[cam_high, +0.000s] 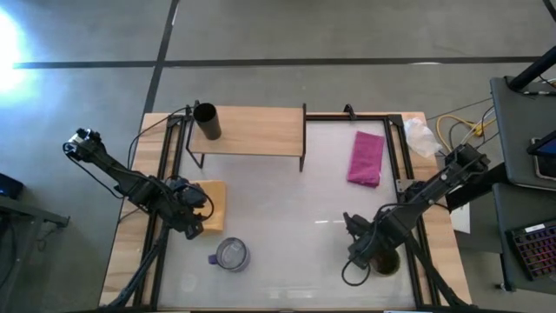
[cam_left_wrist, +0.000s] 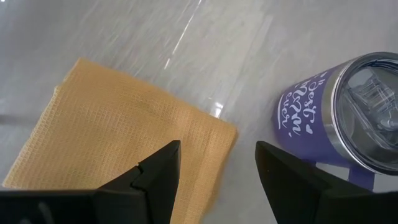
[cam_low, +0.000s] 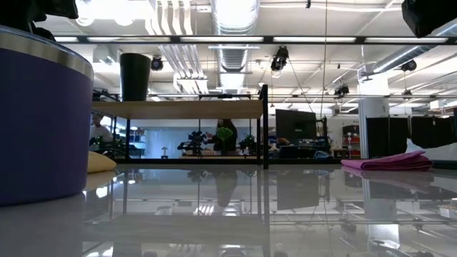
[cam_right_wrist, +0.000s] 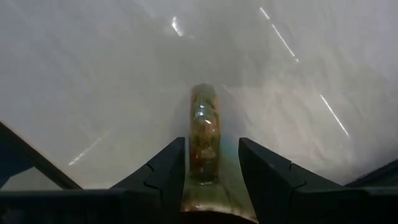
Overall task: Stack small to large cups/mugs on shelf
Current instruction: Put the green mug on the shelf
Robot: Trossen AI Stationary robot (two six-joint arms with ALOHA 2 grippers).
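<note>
The mug's handle (cam_right_wrist: 204,130) is between my right gripper's fingers in the right wrist view and closing now would catch it, so it is time to close.
The small black cup (cam_high: 207,120) stands upright on the left end of the light-wood shelf (cam_high: 261,132); it also shows in the low view (cam_low: 135,76). The purple tumbler with its silvery lid (cam_high: 232,255) stands on the table near the front, left of centre. My left gripper (cam_left_wrist: 217,165) is open and empty above the yellow cloth's corner, beside the tumbler (cam_left_wrist: 348,112). The tan-olive mug (cam_high: 387,263) stands at the front right, mostly hidden under my right arm. My right gripper (cam_right_wrist: 211,158) is open with the mug's handle (cam_right_wrist: 204,130) between its fingers. My right gripper has one finger on each side of the mug's handle (cam_right_wrist: 203,149), coming at it along the handle's plane. A gap shows beside one finger. I cannot tell whether the other finger (cam_right_wrist: 171,165) touches the handle.
A yellow cloth (cam_high: 211,202) lies flat at the left under my left gripper. A magenta cloth (cam_high: 366,158) lies folded at the right, beside the shelf. Black frame rails run along the table's left and right sides.
</note>
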